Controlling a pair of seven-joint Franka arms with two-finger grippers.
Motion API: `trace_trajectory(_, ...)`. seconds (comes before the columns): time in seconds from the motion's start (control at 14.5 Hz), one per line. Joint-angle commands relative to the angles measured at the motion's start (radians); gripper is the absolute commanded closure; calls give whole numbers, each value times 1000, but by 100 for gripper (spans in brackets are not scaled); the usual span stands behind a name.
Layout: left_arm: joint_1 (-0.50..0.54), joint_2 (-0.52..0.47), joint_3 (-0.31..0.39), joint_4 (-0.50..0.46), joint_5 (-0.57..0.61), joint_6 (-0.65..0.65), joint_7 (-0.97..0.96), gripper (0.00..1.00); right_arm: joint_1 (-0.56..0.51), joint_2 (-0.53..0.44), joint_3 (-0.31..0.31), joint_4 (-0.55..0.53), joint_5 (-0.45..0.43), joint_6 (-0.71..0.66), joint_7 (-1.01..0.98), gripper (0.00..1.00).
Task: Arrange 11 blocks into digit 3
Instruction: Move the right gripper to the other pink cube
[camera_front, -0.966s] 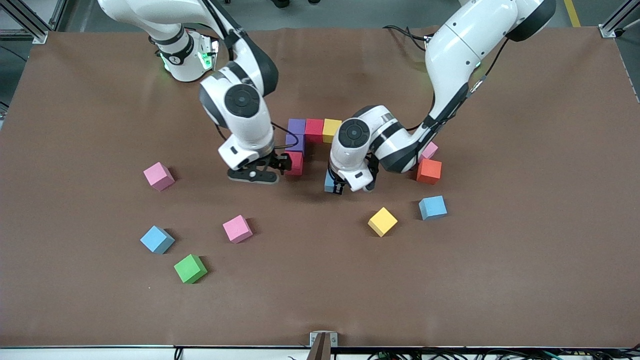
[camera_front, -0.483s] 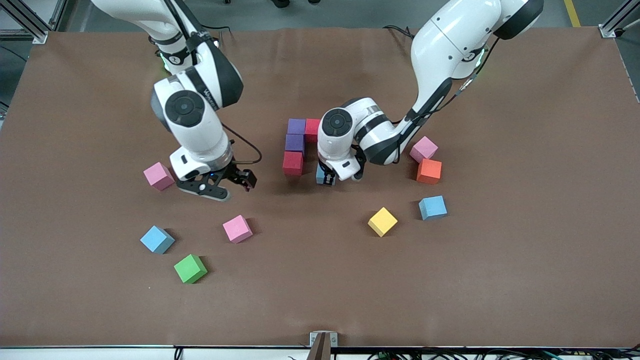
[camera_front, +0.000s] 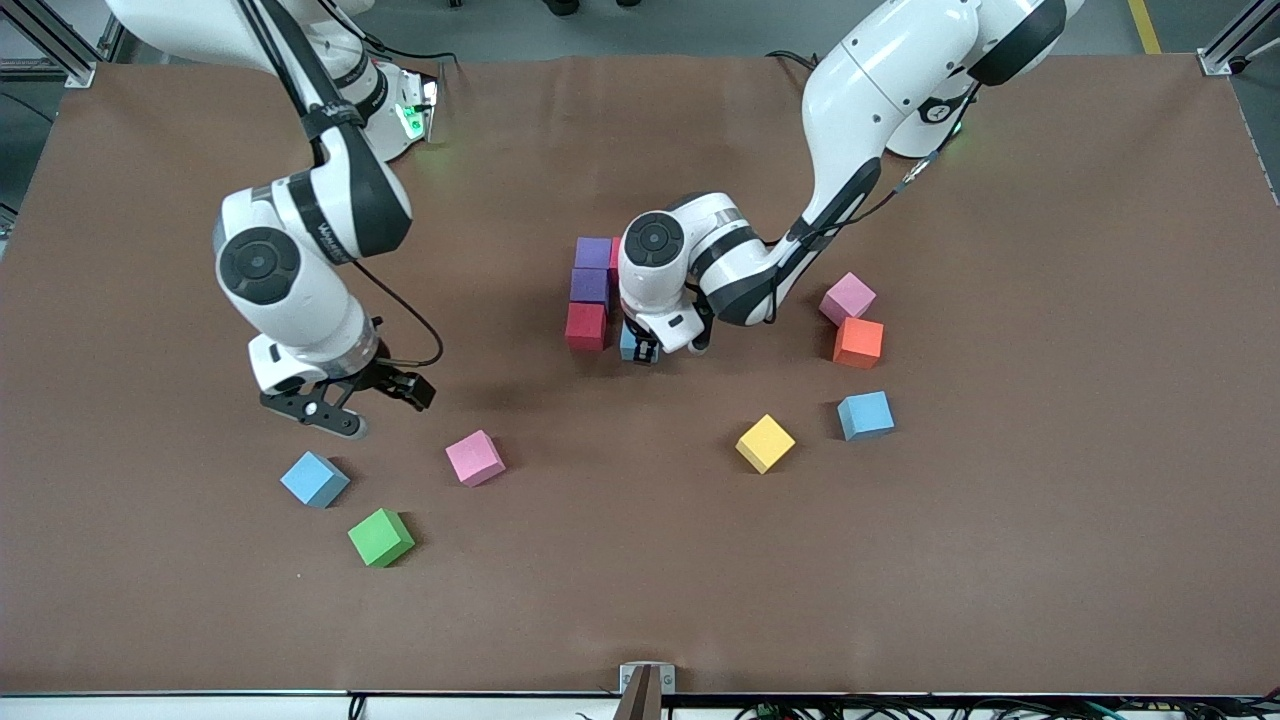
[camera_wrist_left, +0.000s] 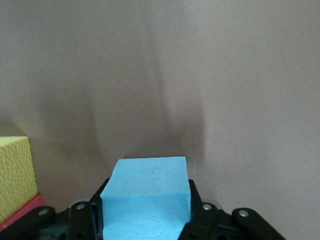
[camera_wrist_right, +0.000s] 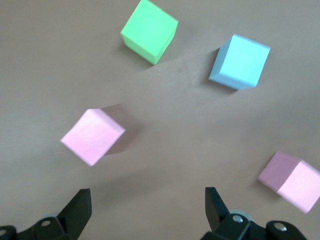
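I need to keep holding the light blue cube (camera_front: 629, 344) with my left gripper and move it about 3 cm toward the red cube's side before letting go, because a strip of brown table still separates the cubes.
Two purple cubes (camera_front: 592, 268) and a red cube (camera_front: 585, 326) form a column mid-table. A second red cube (camera_wrist_left: 20, 210) and a yellow cube (camera_wrist_left: 14, 175) show in the left wrist view. My left gripper (camera_front: 640, 348) (camera_wrist_left: 146, 200) is shut on a light blue cube (camera_front: 630, 344) (camera_wrist_left: 146, 195), low and close beside the first red cube. My right gripper (camera_front: 385, 395) (camera_wrist_right: 147, 210) hangs open and empty over bare table. Loose cubes near it: pink (camera_front: 475, 457) (camera_wrist_right: 92, 136), light blue (camera_front: 314, 479) (camera_wrist_right: 240, 61), and another pink (camera_wrist_right: 290, 180), hidden under that arm in the front view.
A green cube (camera_front: 380, 537) (camera_wrist_right: 149, 31) lies nearest the front camera. Toward the left arm's end lie a pink cube (camera_front: 848, 298), an orange cube (camera_front: 858, 342), a light blue cube (camera_front: 865, 415) and a yellow cube (camera_front: 765, 443). The brown table (camera_front: 1050, 560) extends widely around.
My right gripper left the red cube and swung, open, toward its own end of the table. My left gripper carried the light blue cube closer to the red cube.
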Motion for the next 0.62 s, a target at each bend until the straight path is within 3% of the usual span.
trace_trajectory(0.0, -26, 37, 9, 53, 18, -1, -30, 63, -117, -11, 22, -17, 4, -55, -114, 0)
trace_trajectory(0.21, -26, 44, 9, 56, 16, -1, -40, 62, -206, -12, 20, -20, 4, -89, -293, 0)
trace_trajectory(0.55, -50, 52, 9, 54, 16, -4, -67, 62, -290, -21, 20, -92, 4, -55, -321, 0)
